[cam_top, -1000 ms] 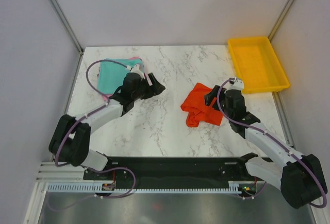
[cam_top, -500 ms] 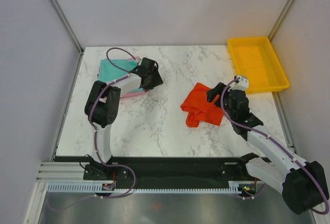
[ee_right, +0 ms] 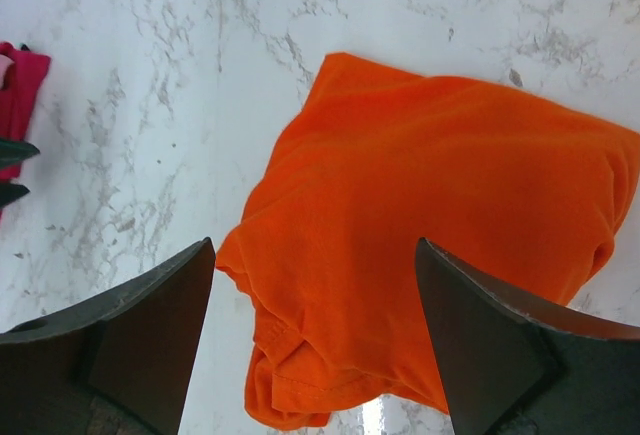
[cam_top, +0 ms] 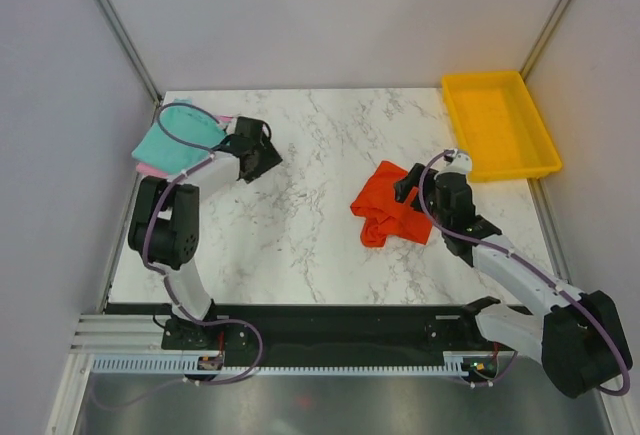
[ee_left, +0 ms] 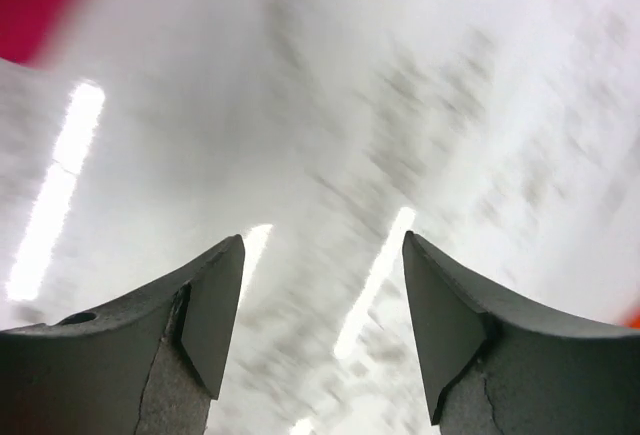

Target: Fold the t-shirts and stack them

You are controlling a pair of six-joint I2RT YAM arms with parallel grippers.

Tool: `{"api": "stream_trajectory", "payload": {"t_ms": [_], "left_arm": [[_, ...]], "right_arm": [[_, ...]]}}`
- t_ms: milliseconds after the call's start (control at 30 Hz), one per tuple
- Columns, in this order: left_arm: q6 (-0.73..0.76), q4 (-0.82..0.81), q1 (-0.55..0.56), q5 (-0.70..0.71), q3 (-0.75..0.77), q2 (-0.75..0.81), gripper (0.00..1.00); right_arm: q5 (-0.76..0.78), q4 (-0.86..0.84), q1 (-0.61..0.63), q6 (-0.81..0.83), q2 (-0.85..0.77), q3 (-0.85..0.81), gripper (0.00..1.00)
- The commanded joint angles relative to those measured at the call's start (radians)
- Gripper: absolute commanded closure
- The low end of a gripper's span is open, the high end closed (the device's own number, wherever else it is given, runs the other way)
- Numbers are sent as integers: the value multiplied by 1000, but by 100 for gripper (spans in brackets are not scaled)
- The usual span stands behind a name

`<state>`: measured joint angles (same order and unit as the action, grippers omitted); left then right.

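Observation:
My right gripper reaches the orange-red t-shirt next and grabs its yellow-tray side. The opposite edge stays free for my left gripper to help spread it.
The orange-red t-shirt [cam_top: 390, 207] lies crumpled and partly folded right of the table's middle; in the right wrist view [ee_right: 430, 215] it fills the space under my jaws. My right gripper [cam_top: 407, 185] [ee_right: 312, 243] is open and empty just above its right part. The teal t-shirt [cam_top: 170, 141] lies on the pink one [cam_top: 150, 168] at the far left edge of the table. My left gripper [cam_top: 267, 160] [ee_left: 320, 245] is open and empty, just right of that stack, over bare marble. The left wrist view is blurred.
A rigid yellow tray [cam_top: 497, 123] stands at the back right corner. Grey walls close in the marble table [cam_top: 300, 225] on three sides. The pink shirt shows at the left edge of the right wrist view [ee_right: 18, 95].
My left arm has swung and its gripper moved left and back. The teal and pink stack now lies further left, at the table's edge. The right gripper has barely moved.

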<state>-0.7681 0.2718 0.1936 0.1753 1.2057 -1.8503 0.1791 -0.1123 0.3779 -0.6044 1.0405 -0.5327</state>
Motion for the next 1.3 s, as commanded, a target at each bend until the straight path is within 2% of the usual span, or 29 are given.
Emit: {"api": "stream_trajectory", "payload": {"t_ms": [0, 100, 167, 200, 300, 367, 400, 467, 500, 600, 767, 1067, 1267], "left_arm": [[21, -95, 180, -57, -14, 129, 27], [45, -160, 294, -152, -73, 180, 25], [49, -201, 387, -172, -122, 186, 24], [61, -218, 415, -172, -133, 172, 24], [56, -229, 474, -264, -118, 122, 26], [58, -227, 483, -292, -94, 85, 29], [58, -230, 486, -287, -84, 82, 30], [72, -232, 500, -277, -77, 91, 30], [99, -230, 506, -272, -72, 94, 30], [122, -217, 523, -281, -67, 102, 30], [102, -218, 547, -362, -51, 100, 30], [139, -203, 598, -309, -34, 114, 30], [141, -204, 603, -316, -34, 112, 29]], "right_arm": [[-36, 11, 3, 12, 56, -38, 11], [-20, 58, 7, 15, 139, -72, 11], [9, 79, 15, 18, 193, -99, 16], [11, 79, 15, 18, 214, -105, 23], [31, 77, 19, 15, 234, -108, 33], [45, 72, 21, 11, 245, -105, 44], [48, 71, 21, 8, 248, -104, 56], [46, 72, 21, 9, 245, -105, 71], [48, 74, 21, 11, 236, -107, 84], [72, 86, 23, 15, 192, -104, 100], [99, 94, 21, 18, 113, -87, 100], [118, 86, 21, 23, 36, -67, 100], [118, 56, 23, 48, -100, -36, 100]]}}
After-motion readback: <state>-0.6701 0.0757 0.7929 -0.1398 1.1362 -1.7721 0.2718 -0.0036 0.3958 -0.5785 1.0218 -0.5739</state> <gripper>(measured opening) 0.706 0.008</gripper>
